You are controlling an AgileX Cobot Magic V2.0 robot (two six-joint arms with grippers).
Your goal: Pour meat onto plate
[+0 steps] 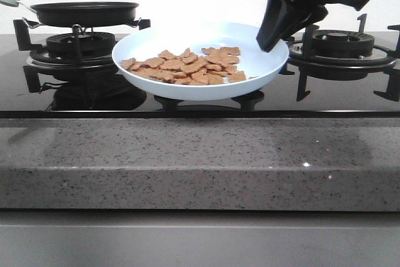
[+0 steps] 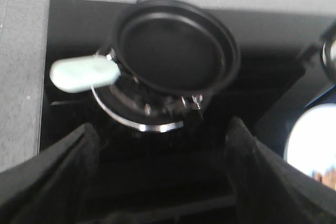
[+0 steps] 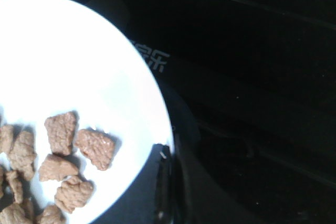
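My right gripper keeps holding the plate for now, since the plate's base (image 1: 200, 94) hangs above the black hob (image 1: 209, 107) in the front view. It should carry the plate about 15 cm farther in over the hob, past the two silver knobs, and lower it about 2 cm before letting go.
The pale blue-white plate (image 1: 206, 34) is over the middle of the hob with the heap of orange-brown meat (image 1: 187, 67) lying in it. My right gripper (image 1: 267, 43) is shut on the plate's right rim. In the right wrist view the plate (image 3: 79, 66) and several meat pieces (image 3: 63, 156) fill one side, and my gripper (image 3: 170, 156) clamps the rim. My left gripper (image 2: 161, 129) is open and empty, fingers wide apart, above the black frying pan (image 2: 176, 48). It is out of the front view. A part of the plate (image 2: 310, 140) shows in the left wrist view.
The empty black frying pan (image 1: 84, 12) sits on the left burner, its pale green handle (image 2: 84, 74) pointing left. A second burner grate (image 1: 337, 45) stands at the right. A speckled stone counter edge (image 1: 200, 161) runs along the front.
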